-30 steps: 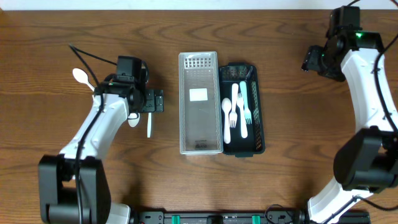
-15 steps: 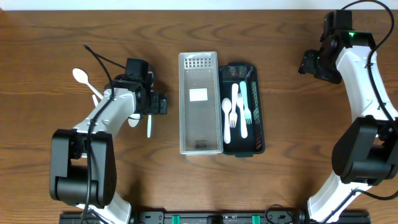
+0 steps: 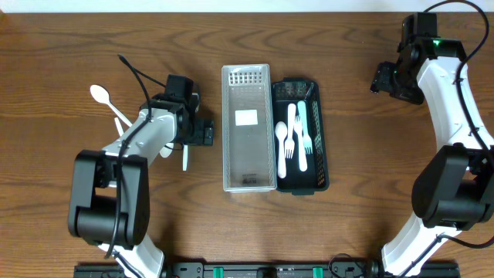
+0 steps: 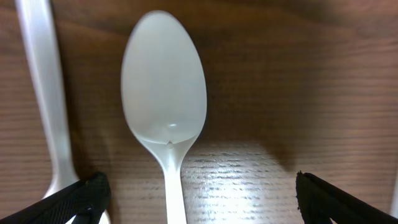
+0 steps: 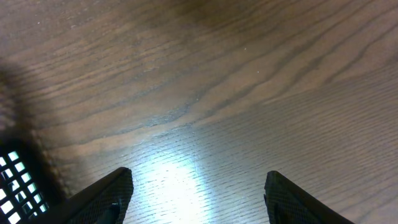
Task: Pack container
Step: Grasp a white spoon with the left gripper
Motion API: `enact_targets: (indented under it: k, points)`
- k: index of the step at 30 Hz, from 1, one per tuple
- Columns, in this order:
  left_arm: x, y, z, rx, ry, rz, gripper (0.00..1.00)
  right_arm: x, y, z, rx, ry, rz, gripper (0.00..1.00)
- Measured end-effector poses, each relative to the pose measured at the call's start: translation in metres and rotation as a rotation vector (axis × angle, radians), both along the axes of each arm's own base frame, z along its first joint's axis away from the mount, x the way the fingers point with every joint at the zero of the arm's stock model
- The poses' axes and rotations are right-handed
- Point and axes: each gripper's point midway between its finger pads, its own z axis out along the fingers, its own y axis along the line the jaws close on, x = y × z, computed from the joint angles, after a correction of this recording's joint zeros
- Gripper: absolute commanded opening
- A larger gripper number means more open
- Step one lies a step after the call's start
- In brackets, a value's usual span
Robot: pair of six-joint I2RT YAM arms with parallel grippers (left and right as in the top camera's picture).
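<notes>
The white plastic spoon should be packed into a container (image 3: 248, 154), so next I should pick up the spoon by its handle (image 3: 185, 157) with my left gripper.
A black basket container (image 3: 323, 154) at the table's middle holds white forks and a spoon (image 3: 302, 131). A clear rectangular tray (image 3: 248, 154) lies against its left side. A white spoon (image 4: 165, 93) lies on the wood in the left wrist view, with its handle running between the fingers of my open left gripper (image 4: 202, 202). A second white handle (image 4: 40, 93) lies to its left. In the overhead view my left gripper (image 3: 202, 133) sits left of the tray, near loose white utensils (image 3: 185, 158). My right gripper (image 3: 384, 77) is open and empty over bare wood (image 5: 199, 193).
Another white spoon (image 3: 99, 94) lies at the far left of the table. A corner of the black basket (image 5: 12, 180) shows at the lower left of the right wrist view. Black cables arch over the left arm (image 3: 135, 73).
My left gripper has moved right, toward the clear tray, and stays open. My right gripper lowered slightly early on, then held still.
</notes>
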Motion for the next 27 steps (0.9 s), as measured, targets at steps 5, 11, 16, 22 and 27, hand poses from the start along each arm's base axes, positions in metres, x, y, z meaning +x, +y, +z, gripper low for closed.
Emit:
enact_targets:
  k: [5, 11, 16, 22, 27]
  points:
    - [0.0023, 0.0017, -0.0033, 0.015, 0.005, -0.003, 0.98, 0.0001, 0.0002, 0.0001, 0.0, 0.0, 0.0, 0.71]
    - [0.0031, 0.0024, -0.0034, 0.02, 0.003, -0.003, 0.81, -0.0002, 0.0, 0.0, 0.0, 0.001, 0.0, 0.71]
    - [0.0041, 0.0022, -0.0034, 0.021, 0.0, -0.01, 0.6, -0.0011, 0.0001, -0.0002, 0.0, 0.005, 0.0, 0.71]
    - [0.0039, 0.0023, -0.0034, 0.022, 0.001, -0.013, 0.31, -0.0018, 0.0004, -0.0005, 0.001, 0.008, 0.0, 0.71]
    - [0.0039, 0.0023, -0.0034, 0.022, 0.001, -0.015, 0.28, -0.0025, 0.0004, -0.0007, 0.001, 0.011, 0.0, 0.71]
